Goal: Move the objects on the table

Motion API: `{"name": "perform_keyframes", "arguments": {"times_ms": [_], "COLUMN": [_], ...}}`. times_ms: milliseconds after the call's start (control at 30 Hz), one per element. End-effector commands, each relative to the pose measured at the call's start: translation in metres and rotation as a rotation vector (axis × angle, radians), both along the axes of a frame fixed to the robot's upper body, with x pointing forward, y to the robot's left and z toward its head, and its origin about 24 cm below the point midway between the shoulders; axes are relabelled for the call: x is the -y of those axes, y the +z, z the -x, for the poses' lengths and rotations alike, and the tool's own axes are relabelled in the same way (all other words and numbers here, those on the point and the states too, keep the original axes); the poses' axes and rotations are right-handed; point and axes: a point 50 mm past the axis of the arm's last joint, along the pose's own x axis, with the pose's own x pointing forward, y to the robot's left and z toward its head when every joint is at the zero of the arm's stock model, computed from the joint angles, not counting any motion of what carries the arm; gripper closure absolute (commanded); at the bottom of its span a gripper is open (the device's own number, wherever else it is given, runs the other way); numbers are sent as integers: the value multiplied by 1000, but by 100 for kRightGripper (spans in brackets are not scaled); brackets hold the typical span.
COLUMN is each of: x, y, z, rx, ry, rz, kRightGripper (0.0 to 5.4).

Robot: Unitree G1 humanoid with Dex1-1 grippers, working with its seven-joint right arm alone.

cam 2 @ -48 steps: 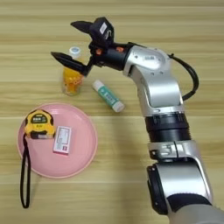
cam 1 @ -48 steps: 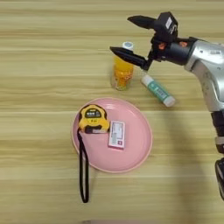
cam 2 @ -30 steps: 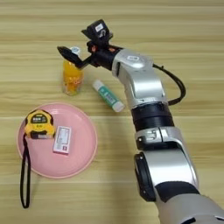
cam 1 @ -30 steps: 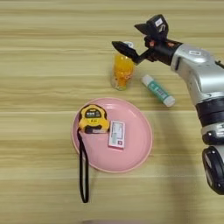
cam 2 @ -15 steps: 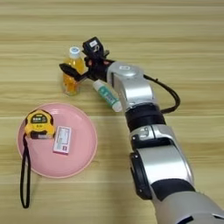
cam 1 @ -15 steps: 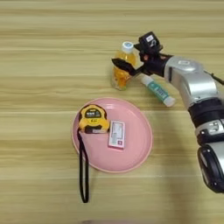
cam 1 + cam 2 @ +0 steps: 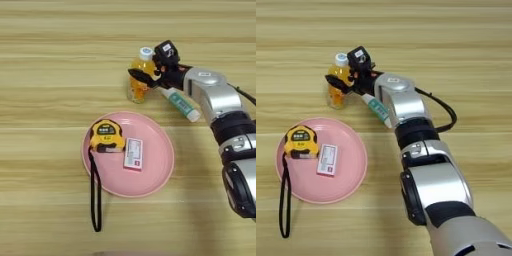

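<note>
The orange-juice bottle (image 7: 137, 91) needs to move across the table, so my right gripper will next grab its upper body below the white cap (image 7: 146, 67).
The small orange-juice bottle (image 7: 137, 91) with a white cap stands upright on the table (image 7: 50, 75), just above the pink plate. My right gripper (image 7: 144, 70) is open at the bottle, one black finger (image 7: 142, 77) crossing its front and the other behind its neck. The white-and-teal tube (image 7: 181, 103) lies flat just right of the bottle, under my wrist. The yellow-black tape measure (image 7: 105, 135) and the flat white-and-pink box (image 7: 133, 153) lie on the plate.
The round pink plate (image 7: 160, 171) sits at the centre. The tape measure's black strap (image 7: 94, 200) trails off the plate's left edge toward the front. My silver forearm (image 7: 406, 107) runs from the bottle down to the picture's lower right.
My open gripper has come down and left from above the table's far side to the bottle, and its fingers now bracket it. Bottle, tube and plate items have not moved.
</note>
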Motion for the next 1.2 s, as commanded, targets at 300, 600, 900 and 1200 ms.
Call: {"name": "perform_keyframes", "arguments": {"times_ms": [300, 600, 900, 1200], "x": [-7, -7, 2, 18], "y": [53, 59, 77, 95], "z": [-13, -10, -3, 10], "rx": [187, 212, 285, 341], "ry": [27, 63, 104, 143], "rz": [3, -5, 7, 51], "kRightGripper": [181, 183, 183, 183]}}
